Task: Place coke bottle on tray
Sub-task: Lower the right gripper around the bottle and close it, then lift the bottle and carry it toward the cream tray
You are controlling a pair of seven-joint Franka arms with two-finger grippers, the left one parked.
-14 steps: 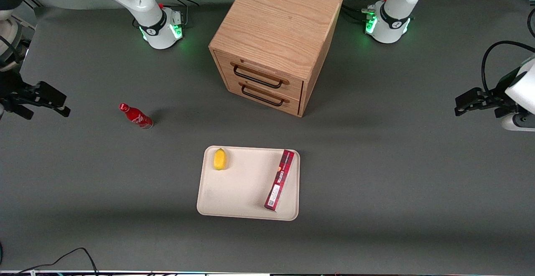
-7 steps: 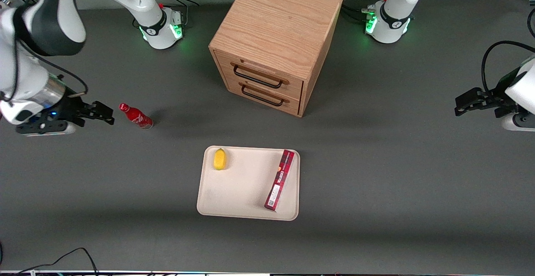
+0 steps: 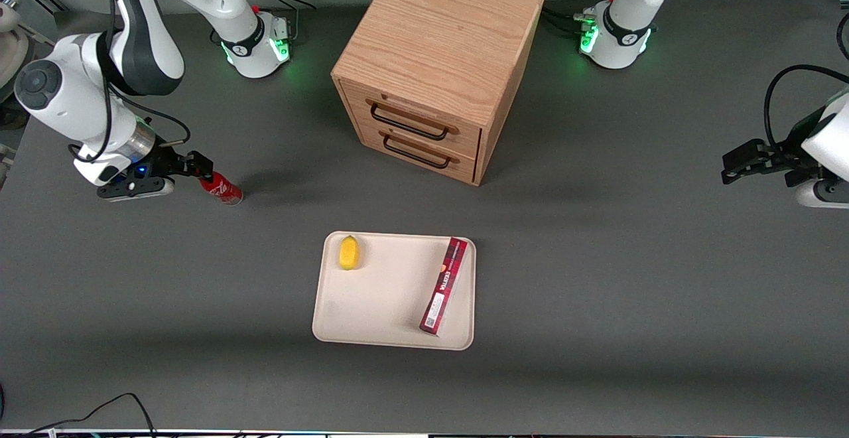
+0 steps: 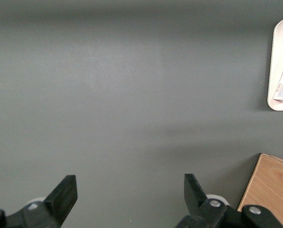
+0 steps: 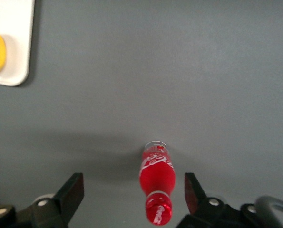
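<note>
The coke bottle needs to go onto the cream-beige tray. My right gripper should grab it next by the bottle's end with the cap.
The coke bottle, small, slim and red with a red cap, stands upright on the grey table toward the working arm's end, well apart from the tray. My right gripper is open and hangs over the bottle's cap. In the right wrist view the bottle stands between the two open fingers, closer to one finger than to the other, and touches neither. The cream-beige tray lies nearer the front camera than the wooden drawer unit; its corner shows in the right wrist view.
On the tray lie a yellow lemon and a long dark-red box. A wooden two-drawer cabinet stands at mid table. A black cable lies at the table's front edge.
My right arm has swung in from the table's end toward the bottle, and its open gripper now hangs over the bottle's cap. The bottle has not moved.
</note>
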